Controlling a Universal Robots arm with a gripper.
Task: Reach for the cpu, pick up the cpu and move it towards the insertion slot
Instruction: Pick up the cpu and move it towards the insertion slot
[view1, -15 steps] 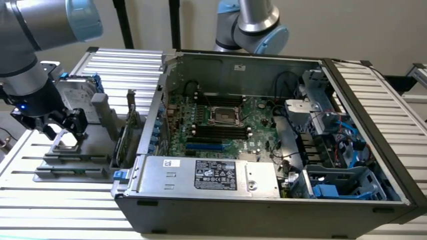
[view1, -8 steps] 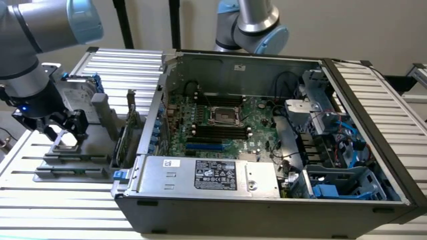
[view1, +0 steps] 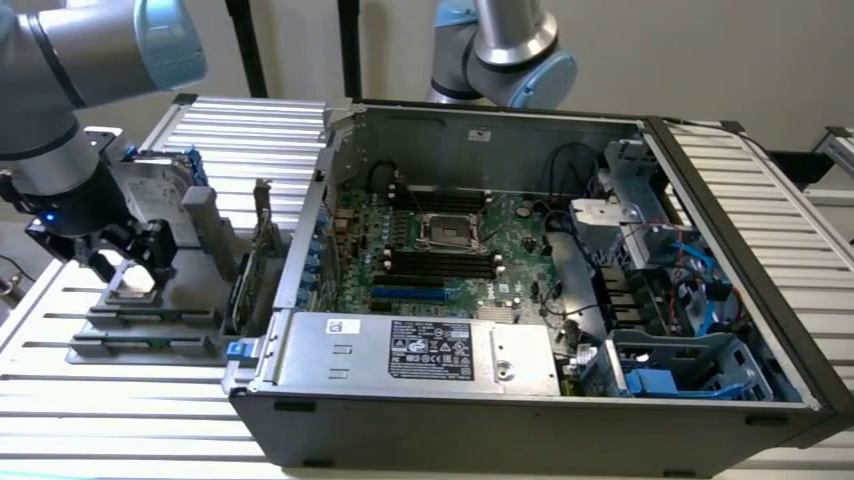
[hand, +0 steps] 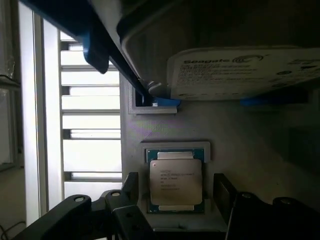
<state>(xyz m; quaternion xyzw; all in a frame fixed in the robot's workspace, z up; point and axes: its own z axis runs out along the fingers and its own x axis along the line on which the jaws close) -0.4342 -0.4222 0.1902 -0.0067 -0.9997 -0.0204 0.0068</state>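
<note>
My gripper grabs the cpu by the exposed middles of its side edges next, since the holder's raised rim wraps the cpu's ends and corners.
The cpu (hand: 176, 175), a small square chip with a silvery top, lies flat in a recess of a grey holder plate (hand: 240, 135). My gripper (hand: 176, 187) is open and straddles it, one dark finger (hand: 132, 184) on each side with a narrow gap to the chip's edges. In the exterior view the gripper (view1: 127, 268) hangs low over the cpu (view1: 134, 283) at the exterior view's left, outside the computer case. The insertion slot (view1: 450, 230), a shiny square frame with a dark centre, sits on the motherboard inside the open case.
A silver hard drive (hand: 240, 70) in a blue frame stands on the holder just beyond the cpu. The open computer case (view1: 534, 410) has a tall wall between holder and motherboard. Black memory slots (view1: 441, 265) flank the socket. A second arm (view1: 501, 50) hangs behind the case.
</note>
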